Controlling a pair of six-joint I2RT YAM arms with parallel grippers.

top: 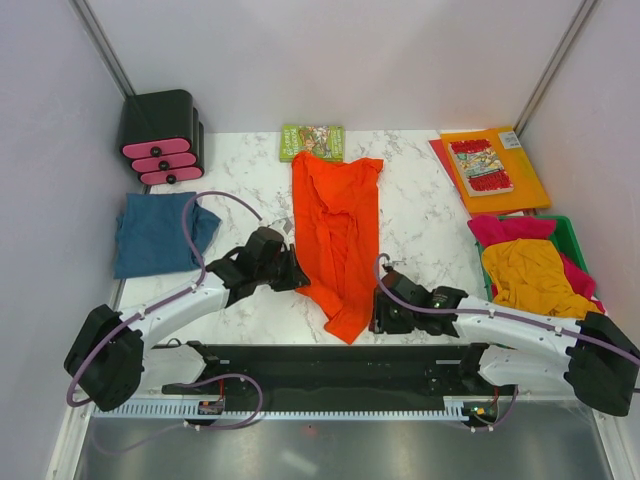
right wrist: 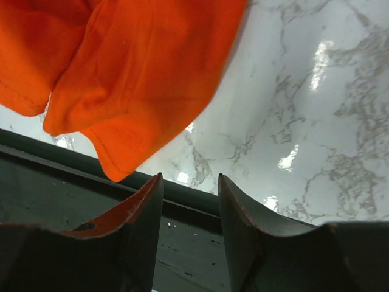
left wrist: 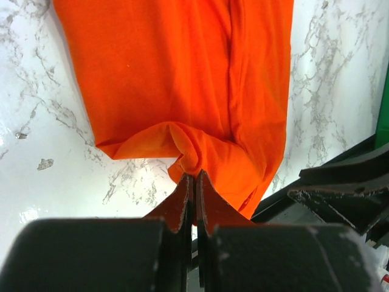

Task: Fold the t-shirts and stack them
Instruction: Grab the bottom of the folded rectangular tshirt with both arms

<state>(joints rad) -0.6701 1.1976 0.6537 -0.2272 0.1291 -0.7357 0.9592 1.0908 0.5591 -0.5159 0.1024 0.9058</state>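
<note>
The right gripper grabs the orange-red t-shirt's near corner (top: 350,337) (right wrist: 120,170) next, opposite my left gripper, so that both grippers then fold the hem end over.
A bright orange-red t-shirt (top: 336,225) lies lengthwise down the middle of the marble table, folded into a narrow strip. My left gripper (top: 299,274) is shut on its near left edge, and the cloth bunches at the fingertips in the left wrist view (left wrist: 195,174). My right gripper (top: 374,316) is open and empty just right of the shirt's near corner (right wrist: 115,159). A folded teal-blue t-shirt (top: 160,232) lies at the left. Mustard-yellow (top: 530,275) and magenta-pink (top: 505,229) shirts lie in a green bin (top: 571,236) at the right.
A black organiser with pink drawers (top: 163,140) stands at the back left. A green book (top: 312,141) lies at the back centre. An orange folder with a comic book (top: 492,168) lies at the back right. The black arm mount (top: 330,368) runs along the near edge.
</note>
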